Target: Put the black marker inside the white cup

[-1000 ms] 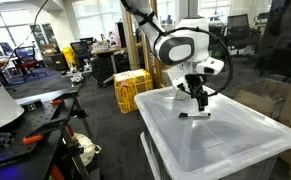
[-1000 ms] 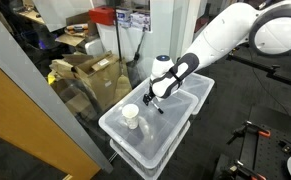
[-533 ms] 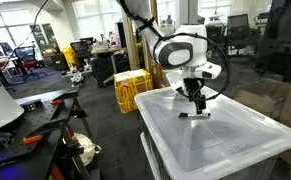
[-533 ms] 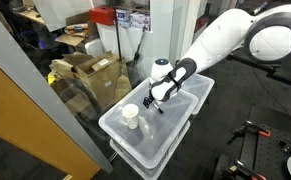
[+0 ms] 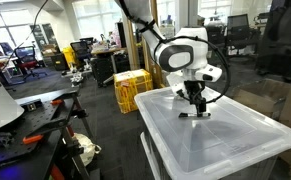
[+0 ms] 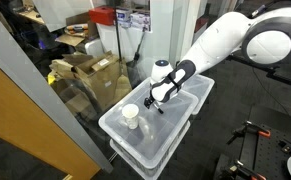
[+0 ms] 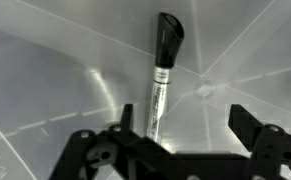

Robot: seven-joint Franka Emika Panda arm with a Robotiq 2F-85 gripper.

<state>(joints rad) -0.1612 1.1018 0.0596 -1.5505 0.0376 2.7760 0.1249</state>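
Note:
My gripper closes on the marker's pale body now, since the marker's body lies between my fingers.
The black marker [image 7: 161, 72] lies flat on the clear plastic bin lid [image 5: 225, 140]; in the wrist view it shows a black cap and a pale barrel. It also shows in both exterior views [image 5: 195, 115] [image 6: 159, 109]. My gripper [image 7: 183, 125] is open just above it, the marker lying near one finger, nothing held. It hovers low over the marker in both exterior views [image 5: 196, 104] [image 6: 155, 99]. The white cup [image 6: 131, 116] stands upright on the lid, a short way from the marker.
The bin lid [image 6: 170, 125] tops a stack of clear plastic bins. Cardboard boxes [image 6: 90, 75] stand beside the bin. A yellow crate [image 5: 132, 90] stands on the floor behind it, and a workbench [image 5: 25, 120] with tools lies off to the side.
The gripper has lowered slightly toward the marker. The marker and cup have not moved.

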